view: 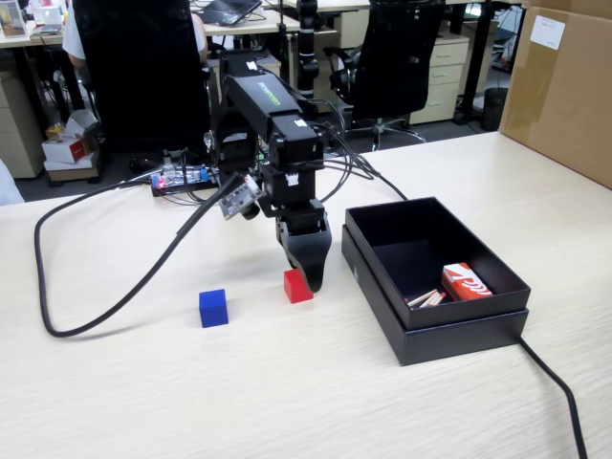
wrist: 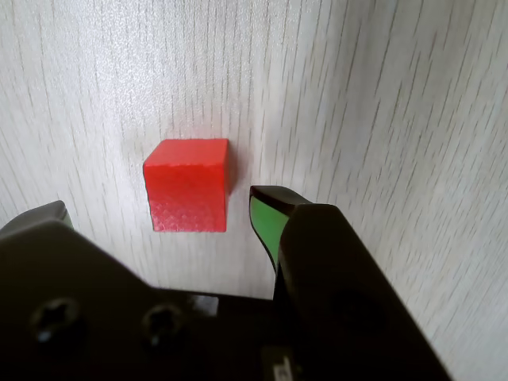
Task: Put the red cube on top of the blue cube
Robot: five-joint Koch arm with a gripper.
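Observation:
The red cube [view: 296,287] should go on top of the blue cube [view: 213,308], so my gripper will next grab the red cube by its opposite sides.
The red cube [view: 296,287] rests on the pale wooden table, just under the black arm's lowered gripper [view: 308,275]. In the wrist view the red cube [wrist: 187,184] lies between the spread jaws of the gripper [wrist: 164,202]. The green-lined right fingertip [wrist: 266,214] stands a small gap off the cube's right face, and the left fingertip [wrist: 55,213] is well clear of it. The gripper is open and holds nothing. The blue cube [view: 213,308] sits alone on the table to the left of the red one in the fixed view, about a cube and a half away.
An open black box [view: 387,277] stands to the right of the gripper, with a red-and-white packet [view: 466,282] and some sticks inside. A black cable [view: 105,306] loops over the table on the left. A cardboard box [view: 564,86] stands at the far right.

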